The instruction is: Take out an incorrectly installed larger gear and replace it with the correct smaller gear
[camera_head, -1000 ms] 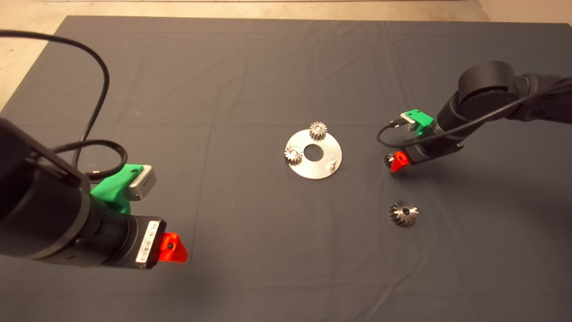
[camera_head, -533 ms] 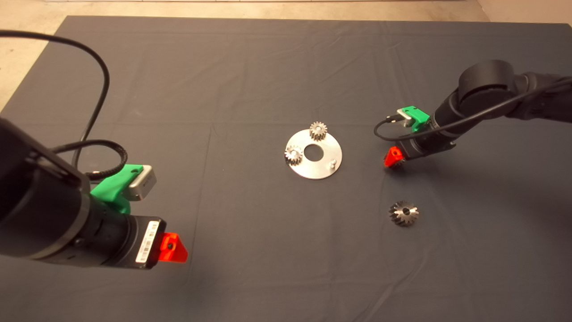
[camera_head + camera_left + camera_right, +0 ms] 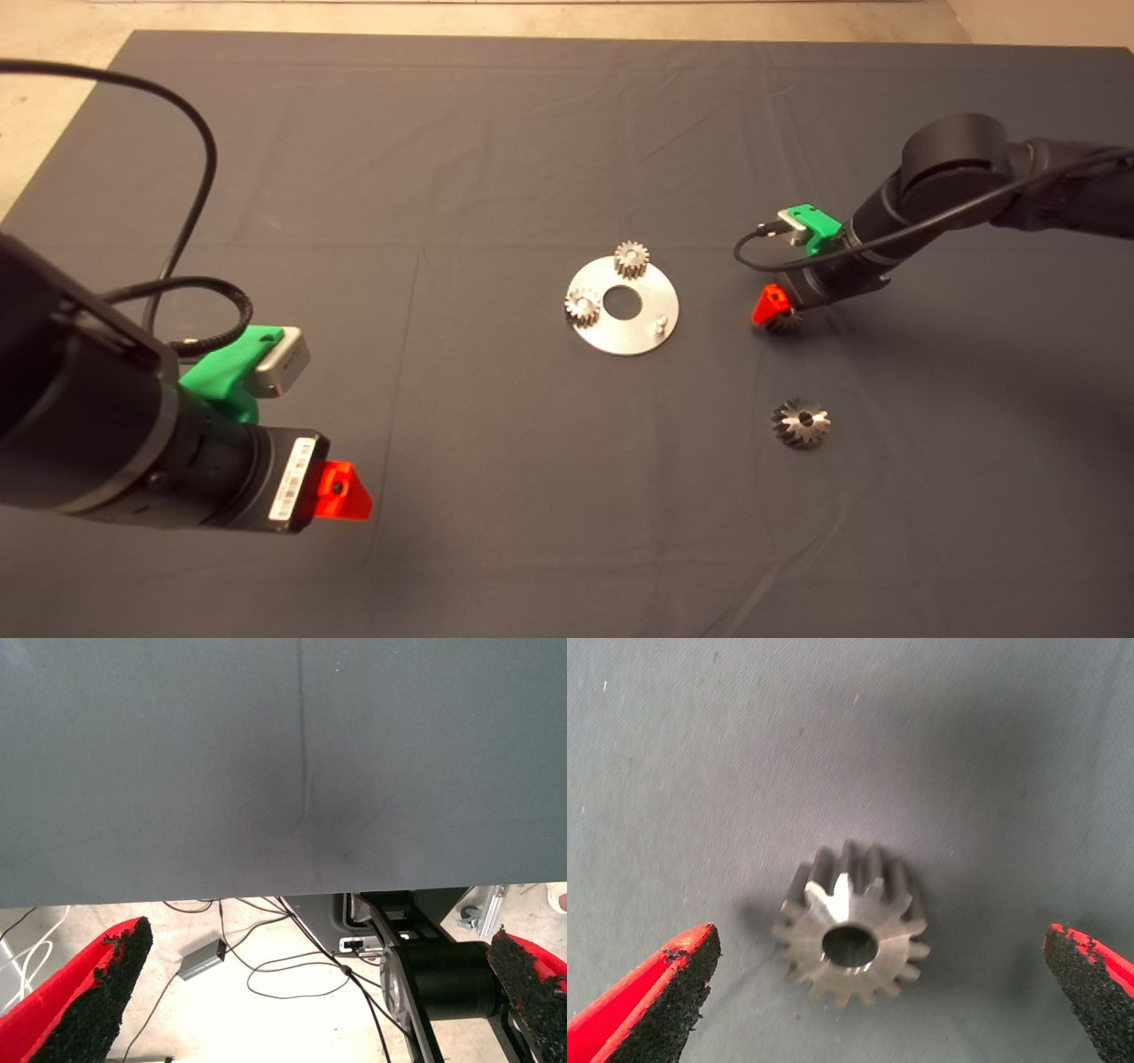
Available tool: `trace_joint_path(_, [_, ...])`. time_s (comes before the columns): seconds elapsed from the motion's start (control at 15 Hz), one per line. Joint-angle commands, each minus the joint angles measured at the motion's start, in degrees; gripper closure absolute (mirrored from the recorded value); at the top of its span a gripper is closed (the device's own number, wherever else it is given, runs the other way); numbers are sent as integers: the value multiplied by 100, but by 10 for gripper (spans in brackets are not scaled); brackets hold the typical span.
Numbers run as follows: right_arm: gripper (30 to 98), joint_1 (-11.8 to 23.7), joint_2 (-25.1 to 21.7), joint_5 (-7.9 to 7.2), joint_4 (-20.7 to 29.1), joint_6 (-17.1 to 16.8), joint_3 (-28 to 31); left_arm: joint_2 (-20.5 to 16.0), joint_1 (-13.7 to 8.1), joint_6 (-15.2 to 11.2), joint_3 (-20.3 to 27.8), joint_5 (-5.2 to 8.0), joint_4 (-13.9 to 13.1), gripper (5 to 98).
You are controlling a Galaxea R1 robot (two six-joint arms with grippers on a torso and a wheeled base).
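The smaller gear lies with one flat side on the mat. The right gripper grabs the smaller gear by its upright toothed sides next.
The larger gear, shiny silver and cone-shaped, lies on the mat to the front right of the round silver plate. The smaller gear, dark steel, lies on the mat to the right of the plate. My right gripper hangs right over it, open. In the right wrist view the smaller gear lies flat between the two spread fingers, touching neither. My left gripper is parked at the lower left, open and empty.
Two paler small gears sit on the plate's far and left sides, and a bare peg stands on its right side. The left wrist view shows the mat's edge with cables and the floor beyond.
My right gripper has moved left and back, so the smaller gear now lies between its fingers. The left arm, both gears on the mat and the plate have not moved.
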Motion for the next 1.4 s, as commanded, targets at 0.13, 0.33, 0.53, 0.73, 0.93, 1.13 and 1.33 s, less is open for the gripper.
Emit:
trace_joint_path(0.13, [315,110,17,18,182,-16,79,-6,-49,7,66,479,-100,54])
trace_joint_path(0.33, [315,83,52,18,182,-19,79,-6,-49,7,66,479,-100,54])
trace_joint_path(0.53, [323,39,61,9,182,-28,79,-6,-49,7,75,479,-100,54])
trace_joint_path(0.73, [336,22,52,9,173,-34,64,-6,-49,7,75,479,-100,54])
trace_joint_path(0.93, [384,4,52,1,173,-43,38,-6,-49,7,75,479,-100,54])
trace_joint_path(1.13, [415,4,35,0,173,-107,35,-6,-49,7,75,479,-100,54])
trace_joint_path(1.33, [443,4,42,-24,164,-147,17,-6,-49,8,75,479,-100,54])
